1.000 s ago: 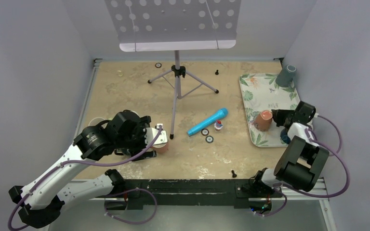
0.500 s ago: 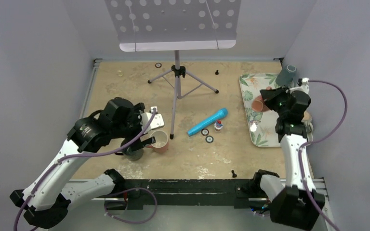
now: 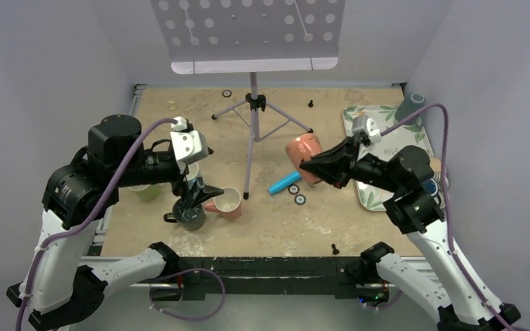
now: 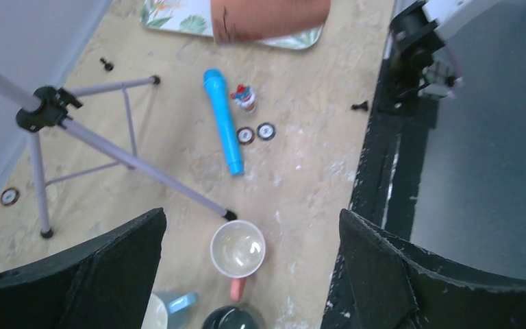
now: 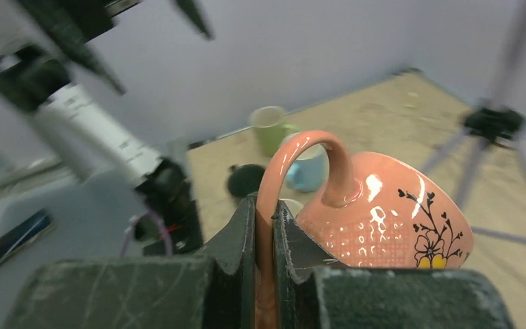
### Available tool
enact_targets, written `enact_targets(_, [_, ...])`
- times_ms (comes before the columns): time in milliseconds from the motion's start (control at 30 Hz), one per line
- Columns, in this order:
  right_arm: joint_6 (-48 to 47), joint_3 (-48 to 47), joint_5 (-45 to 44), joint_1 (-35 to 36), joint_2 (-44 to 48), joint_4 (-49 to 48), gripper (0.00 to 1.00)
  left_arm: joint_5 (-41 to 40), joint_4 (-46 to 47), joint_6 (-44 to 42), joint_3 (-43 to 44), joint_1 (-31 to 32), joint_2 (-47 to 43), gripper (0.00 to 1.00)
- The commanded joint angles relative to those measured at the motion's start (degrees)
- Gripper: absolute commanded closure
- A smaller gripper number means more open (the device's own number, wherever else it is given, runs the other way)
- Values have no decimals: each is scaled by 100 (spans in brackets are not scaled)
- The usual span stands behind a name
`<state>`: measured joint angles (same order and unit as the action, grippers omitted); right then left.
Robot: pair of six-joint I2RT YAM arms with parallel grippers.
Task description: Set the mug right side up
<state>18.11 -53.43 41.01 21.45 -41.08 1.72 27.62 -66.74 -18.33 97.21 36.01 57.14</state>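
Note:
I will set the mug upright, so next I will grab the salmon mug by its rim edge (image 3: 299, 140) (image 4: 216, 20) with my left gripper. That leaves the handle to my right gripper.
The salmon mug with a black flower print (image 3: 302, 152) hangs tilted in the air over the middle of the table. My right gripper (image 3: 312, 165) is shut on its handle. In the right wrist view the jaws (image 5: 265, 205) pinch the handle loop and the mug body (image 5: 383, 219) lies to their right. The mug's edge also shows at the top of the left wrist view (image 4: 270, 17). My left gripper (image 3: 197, 196) is open and empty, high above the mugs at the near left; the left wrist view (image 4: 253, 219) shows its jaws wide apart.
A pink upright mug (image 3: 229, 202), a dark mug (image 3: 190, 215), a light blue mug (image 4: 168, 308) and a green mug (image 3: 145, 191) stand at the near left. A blue microphone (image 4: 222, 120), a music stand tripod (image 3: 252, 103), a leaf-print tray (image 3: 379, 131) and a grey cup (image 3: 410, 103) are also there.
My right arm lifted the salmon mug off the tray and swung it left over the table's middle. My left arm rose and pulled back from the pink mug, jaws open.

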Motion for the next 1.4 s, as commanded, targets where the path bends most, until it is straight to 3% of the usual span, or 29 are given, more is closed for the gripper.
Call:
enact_targets(0, [-747, -655, 871, 1252, -28, -547, 100, 1106, 187, 655, 476, -30, 253, 0])
enact_targets(167, [-230, -713, 1234, 1928, -388, -1947, 100, 1698, 378, 913, 469, -28, 572, 0])
enact_targets(333, [-203, -811, 1082, 2416, -838, -2700, 100, 2481, 903, 1286, 289, -33, 704, 0])
enact_targets(500, [-147, -985, 1049, 2752, -1273, -3152, 100, 2775, 1097, 1087, 376, -24, 693, 0])
enact_targets(567, [-88, -1046, 1093, 2835, -1395, -3324, 100, 2866, 1164, 1037, 316, -22, 636, 6])
enact_targets(633, [-79, -1083, 1100, 2899, -1466, -3436, 100, 3005, 1183, 1034, 165, -19, 634, 15])
enact_targets(733, [-59, -1067, 1050, 2925, -1552, -3623, 100, 3410, 1168, 1142, -75, -19, 726, 38])
enact_targets(800, [-64, -1052, 1030, 2926, -1614, -3629, 100, 3692, 1090, 1272, -62, -20, 879, 59])
enact_targets(833, [-60, -1047, 1025, 2926, -1641, -3608, 100, 3785, 981, 1265, 3, -23, 943, 78])
enact_targets(900, [-143, -1053, 967, 2928, -1687, -3430, 100, 3659, 731, 1089, 206, -24, 1003, 100])
enact_targets(967, [-419, -1095, 673, 2927, -1672, -2940, 100, 3153, 596, 923, 251, -19, 904, 100])
enact_targets(1000, [-506, -1102, 449, 2930, -1648, -2730, 94, 2684, 563, 877, 230, -22, 820, 100])
enact_targets(1067, [-652, -1135, -286, 2926, -1575, -2106, 52, 1575, 315, 649, 278, -22, 673, 100])
enact_targets(1100, [-686, -1169, -748, 2926, -1536, -1771, 17, 905, 96, 473, 327, -21, 640, 100])
enact_targets(1133, [-729, -1228, -1253, 2926, -1496, -1387, 7, 209, -167, 300, 385, -20, 609, 100])
enact_targets(1267, [-863, -1099, -2662, 2928, -1191, -586, 5, -2443, -874, -446, 53, -40, 330, 100])
enact_targets(1367, [-891, -800, -3149, 2926, -854, -550, 4, -3742, -840, -1032, -646, -520, 61, 100])
